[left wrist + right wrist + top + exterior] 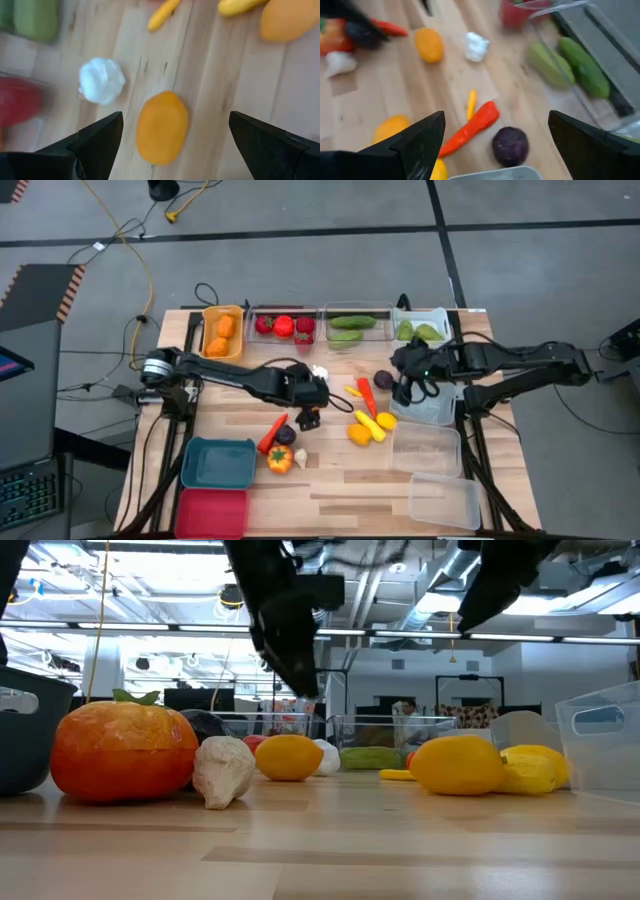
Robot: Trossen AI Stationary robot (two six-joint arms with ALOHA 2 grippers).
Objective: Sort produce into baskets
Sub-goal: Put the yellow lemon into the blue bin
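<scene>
Next, the left gripper grabs the small orange fruit (162,127) by its rounded sides. Then the fruit gets sorted into a basket.
My left gripper (309,416) hangs open over the middle of the table, its fingers well above a small orange fruit (162,127) without touching it. The fruit lies on the wood and also shows in the low view (288,757). A white piece (101,80) lies beside it. My right gripper (404,388) is open and empty above a dark purple piece (510,145) and a red chili (470,127). Loose produce lies mid-table: yellow and orange pieces (368,426), an orange pepper (280,459) and a white garlic (222,770).
Along the far edge stand an orange-yellow bin (207,315) with orange pieces, a clear bin with red fruit (285,310), a clear bin of cucumbers (350,308) and a bin with green pieces (440,315). Teal (218,465) and red (212,512) bins stand near left, clear bins (428,450) near right.
</scene>
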